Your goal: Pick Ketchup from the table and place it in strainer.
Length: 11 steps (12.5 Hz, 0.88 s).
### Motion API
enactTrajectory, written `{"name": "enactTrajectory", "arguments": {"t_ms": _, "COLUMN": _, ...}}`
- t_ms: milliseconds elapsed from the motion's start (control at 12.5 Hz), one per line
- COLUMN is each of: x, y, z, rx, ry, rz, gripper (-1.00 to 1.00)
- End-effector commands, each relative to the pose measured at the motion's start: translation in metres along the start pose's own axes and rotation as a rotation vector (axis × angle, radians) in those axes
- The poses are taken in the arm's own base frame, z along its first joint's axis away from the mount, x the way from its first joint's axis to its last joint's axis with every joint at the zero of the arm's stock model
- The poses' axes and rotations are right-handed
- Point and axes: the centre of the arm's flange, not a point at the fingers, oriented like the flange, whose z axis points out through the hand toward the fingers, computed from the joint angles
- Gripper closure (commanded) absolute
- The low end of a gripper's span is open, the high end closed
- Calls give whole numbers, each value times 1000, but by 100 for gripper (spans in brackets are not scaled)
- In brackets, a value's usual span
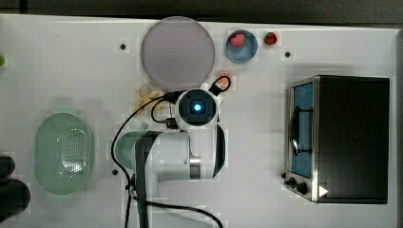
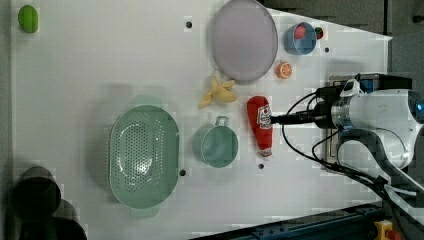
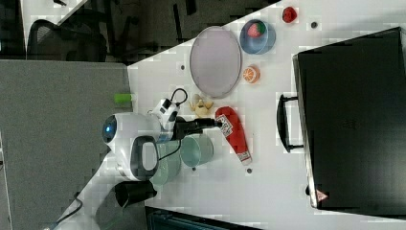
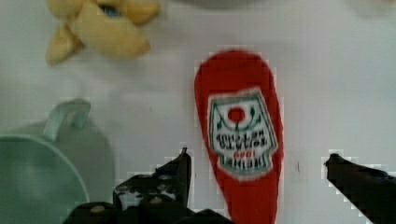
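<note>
I need to place the Ketchup in the strainer [image 2: 144, 155], so next I need to grab the red bottle with my gripper by its labelled middle [image 2: 264, 118].
The Ketchup [image 2: 260, 125] is a red bottle with a white label. It lies flat on the white table between the green cup and the arm, also seen as Ketchup [image 3: 232, 129]. My gripper [image 4: 259, 165] is open and hovers over the bottle's labelled middle. One black finger stands on each side of the Ketchup [image 4: 240, 135] without touching it. In the left view the gripper [image 2: 272, 119] points at the bottle's side. The strainer [image 2: 144, 155], a pale mint oval basket, stands empty beyond the cup, at the top view's left as strainer [image 1: 63, 153].
A green cup [image 2: 216, 145] sits between bottle and strainer. A yellow banana peel [image 2: 217, 92], an orange slice [image 2: 284, 70], a grey-lilac plate [image 2: 243, 40] and a blue bowl [image 2: 300, 38] lie nearby. A toaster oven [image 1: 347, 137] fills the top view's right. A dark object [image 1: 9, 190] is beside the strainer.
</note>
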Motion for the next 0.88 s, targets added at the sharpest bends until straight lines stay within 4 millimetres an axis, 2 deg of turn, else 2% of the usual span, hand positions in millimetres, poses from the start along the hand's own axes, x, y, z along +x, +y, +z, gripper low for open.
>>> {"name": "enactTrajectory", "arguments": {"t_ms": 80, "x": -10, "y": 3, "z": 49, "rx": 21, "ry": -16, "rz": -50, "gripper": -100}}
{"name": "enactTrajectory", "arguments": {"t_ms": 400, "x": -14, "y": 5, "z": 94, "rx": 32, "ry": -4, "rz": -40, "gripper": -100}}
{"name": "enactTrajectory", "arguments": {"t_ms": 480, "x": -15, "y": 5, "z": 101, "rx": 34, "ry": -2, "rz": -39, "gripper": -93}}
{"name": "enactTrajectory", "arguments": {"t_ms": 560, "x": -15, "y": 4, "z": 105, "rx": 35, "ry": 3, "rz": -39, "gripper": -69}}
{"name": "enactTrajectory", "arguments": {"t_ms": 720, "x": -13, "y": 3, "z": 103, "rx": 33, "ry": 11, "rz": -42, "gripper": -25}}
{"name": "enactTrajectory", "arguments": {"t_ms": 880, "x": -7, "y": 2, "z": 87, "rx": 26, "ry": 39, "rz": -46, "gripper": -25}}
